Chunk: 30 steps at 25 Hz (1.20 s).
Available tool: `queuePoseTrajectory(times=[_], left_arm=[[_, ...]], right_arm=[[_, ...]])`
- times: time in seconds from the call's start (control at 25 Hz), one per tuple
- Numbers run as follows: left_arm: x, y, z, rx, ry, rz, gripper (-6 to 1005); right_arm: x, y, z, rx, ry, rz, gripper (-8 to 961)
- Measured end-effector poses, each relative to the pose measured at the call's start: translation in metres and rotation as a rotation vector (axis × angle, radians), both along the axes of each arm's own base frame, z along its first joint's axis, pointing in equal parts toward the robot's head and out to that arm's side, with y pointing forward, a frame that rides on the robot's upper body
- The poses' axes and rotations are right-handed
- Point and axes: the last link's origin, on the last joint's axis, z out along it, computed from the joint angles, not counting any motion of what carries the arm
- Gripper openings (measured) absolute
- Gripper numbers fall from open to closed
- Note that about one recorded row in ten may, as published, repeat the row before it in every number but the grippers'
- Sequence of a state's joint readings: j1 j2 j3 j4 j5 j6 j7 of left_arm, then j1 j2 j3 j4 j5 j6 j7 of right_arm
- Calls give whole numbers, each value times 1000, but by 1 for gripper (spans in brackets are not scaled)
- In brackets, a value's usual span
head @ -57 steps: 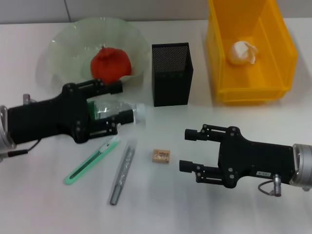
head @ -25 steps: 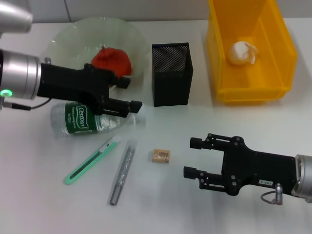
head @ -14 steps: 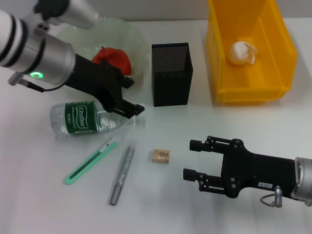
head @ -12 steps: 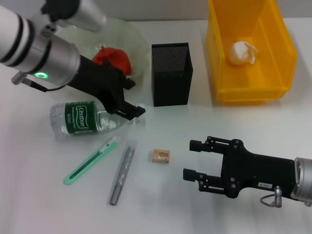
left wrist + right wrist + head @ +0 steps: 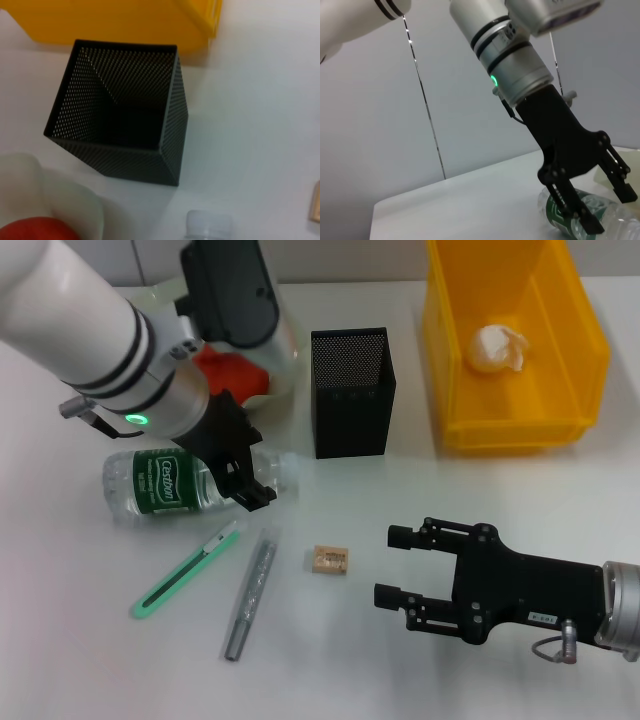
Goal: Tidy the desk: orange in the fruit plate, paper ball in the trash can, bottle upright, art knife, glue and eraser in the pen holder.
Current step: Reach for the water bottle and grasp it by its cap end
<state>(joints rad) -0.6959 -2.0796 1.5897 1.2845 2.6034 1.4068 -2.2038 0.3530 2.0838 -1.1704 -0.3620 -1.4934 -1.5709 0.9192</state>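
My left gripper's fingers are still above the bottle's shoulder [image 5: 262, 468], short of the pale cap, so it moves lower, before it closes on the bottle.
The bottle [image 5: 165, 485] lies on its side, neck toward the pen holder [image 5: 350, 390]; its cap [image 5: 209, 226] looks pale. My left gripper [image 5: 240, 468] points down, open, astride the bottle's shoulder; the right wrist view shows it [image 5: 602, 202] over the bottle [image 5: 567, 220]. The orange [image 5: 238, 372] lies in the fruit plate [image 5: 284, 348], both largely hidden by the left arm. The paper ball [image 5: 497, 348] lies in the trash can [image 5: 585, 350]. The eraser [image 5: 329, 559], green art knife [image 5: 185, 570] and grey glue stick [image 5: 250, 595] lie on the table. My right gripper [image 5: 392, 565] is open, right of the eraser.
The left wrist view shows the pen holder [image 5: 120, 120] from above with nothing in it, the trash can [image 5: 125, 20] beyond, the plate [image 5: 65, 200] and the orange [image 5: 30, 231] at the edge. Bare white table lies in front of the tools.
My left arm has swung up and turned, so its gripper now points down over the bottle's shoulder instead of lying alongside it. The bottle still lies flat. The right arm has hardly moved.
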Motion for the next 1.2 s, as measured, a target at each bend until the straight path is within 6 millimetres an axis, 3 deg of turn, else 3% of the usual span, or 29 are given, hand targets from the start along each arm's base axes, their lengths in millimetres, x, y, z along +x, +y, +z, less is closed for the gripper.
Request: queuePoseTrajectory(times=[1.2], left_arm=[[-13,8,-30,33,39,-74,716]], right_arm=[[-1,3,-1,6,-1,-8,683]])
